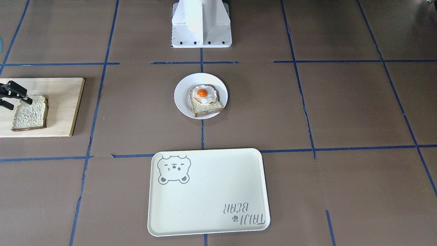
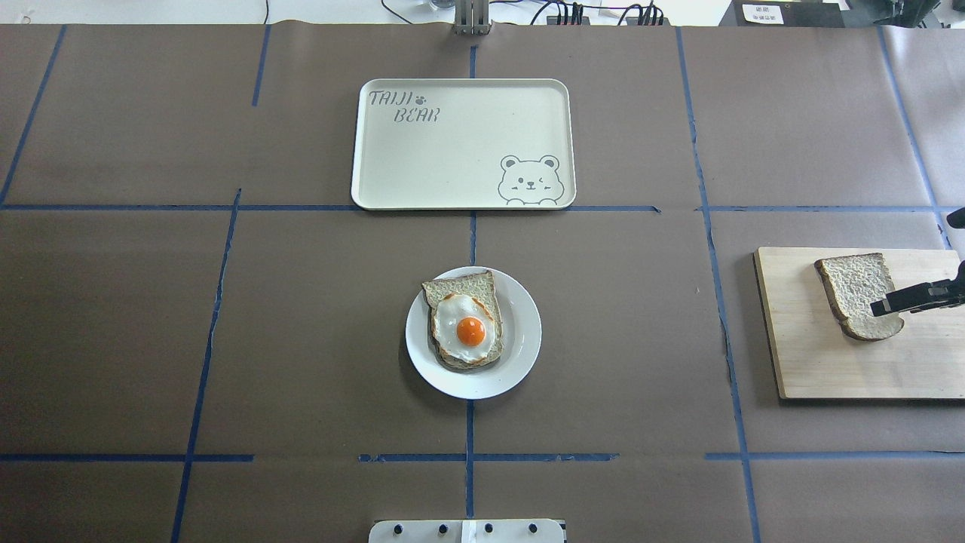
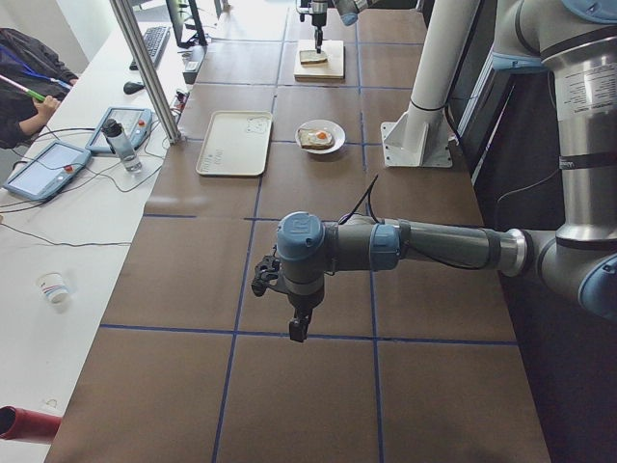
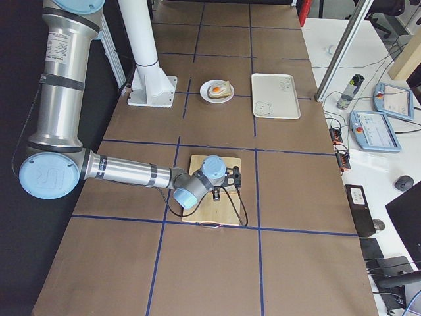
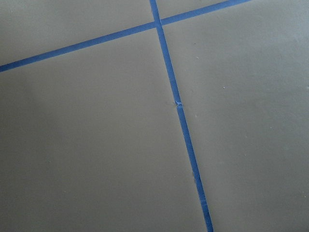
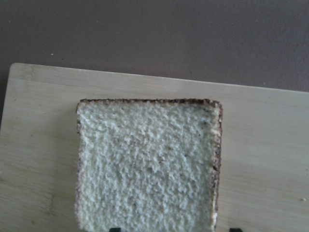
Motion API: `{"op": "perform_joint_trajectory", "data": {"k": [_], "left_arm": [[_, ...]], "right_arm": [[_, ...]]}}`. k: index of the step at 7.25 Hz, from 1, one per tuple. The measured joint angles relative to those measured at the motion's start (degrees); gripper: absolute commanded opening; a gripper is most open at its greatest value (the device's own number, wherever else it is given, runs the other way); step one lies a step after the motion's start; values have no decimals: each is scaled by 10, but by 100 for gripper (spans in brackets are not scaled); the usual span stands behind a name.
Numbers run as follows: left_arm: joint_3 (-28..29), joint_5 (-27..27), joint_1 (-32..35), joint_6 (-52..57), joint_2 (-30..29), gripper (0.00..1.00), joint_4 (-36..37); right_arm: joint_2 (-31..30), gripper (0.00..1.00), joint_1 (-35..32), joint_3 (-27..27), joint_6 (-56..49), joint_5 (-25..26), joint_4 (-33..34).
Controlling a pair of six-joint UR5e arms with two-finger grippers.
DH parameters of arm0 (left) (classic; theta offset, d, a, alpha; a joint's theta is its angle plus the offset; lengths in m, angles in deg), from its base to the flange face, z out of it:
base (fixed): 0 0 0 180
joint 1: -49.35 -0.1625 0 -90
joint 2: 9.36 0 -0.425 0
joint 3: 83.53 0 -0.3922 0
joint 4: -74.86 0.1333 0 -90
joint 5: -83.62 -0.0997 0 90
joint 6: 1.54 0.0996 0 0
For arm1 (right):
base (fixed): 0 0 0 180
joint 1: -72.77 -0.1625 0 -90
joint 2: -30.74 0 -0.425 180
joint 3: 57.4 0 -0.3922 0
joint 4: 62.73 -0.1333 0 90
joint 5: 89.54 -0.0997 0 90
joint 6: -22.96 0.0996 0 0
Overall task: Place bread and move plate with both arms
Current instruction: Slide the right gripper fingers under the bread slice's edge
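My right gripper grabs the plain slice by its crust edge (image 1: 32, 98) next, to place the bread with the egg on the plate (image 1: 181, 94).
The plain bread slice (image 1: 30, 114) lies flat on a wooden cutting board (image 1: 61, 102), also seen from overhead (image 2: 852, 290) and filling the right wrist view (image 6: 147, 164). My right gripper (image 1: 19, 103) hovers open just above the bread's edge nearest the robot, holding nothing; its fingertips (image 6: 114, 229) show wide apart. The white plate (image 1: 181, 94) at table centre carries a bread slice with a fried egg (image 1: 204, 97). My left gripper (image 3: 299, 330) hangs over bare table far from the plate. It shows only in the left side view, so I cannot tell if it is open.
The cream bear tray (image 1: 208, 191) lies across the table from the robot, beyond the plate (image 2: 520, 339). The white pedestal base (image 1: 201, 27) stands behind the plate. The cutting board (image 2: 829, 362) lies on the table's right part. Blue tape lines (image 5: 178, 106) cross the brown surface.
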Motion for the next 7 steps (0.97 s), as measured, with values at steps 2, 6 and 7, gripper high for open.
{"op": "perform_joint_trajectory", "data": {"k": [2, 6, 7], "left_arm": [[1, 0, 0, 0, 0, 100, 0], [7, 0, -1, -1, 0, 100, 0], [7, 0, -1, -1, 0, 100, 0]], "right_arm": [[1, 66, 3, -1, 3, 0, 0], [2, 55, 9, -2, -1, 0, -4], [1, 55, 10, -2, -2, 0, -8]]}}
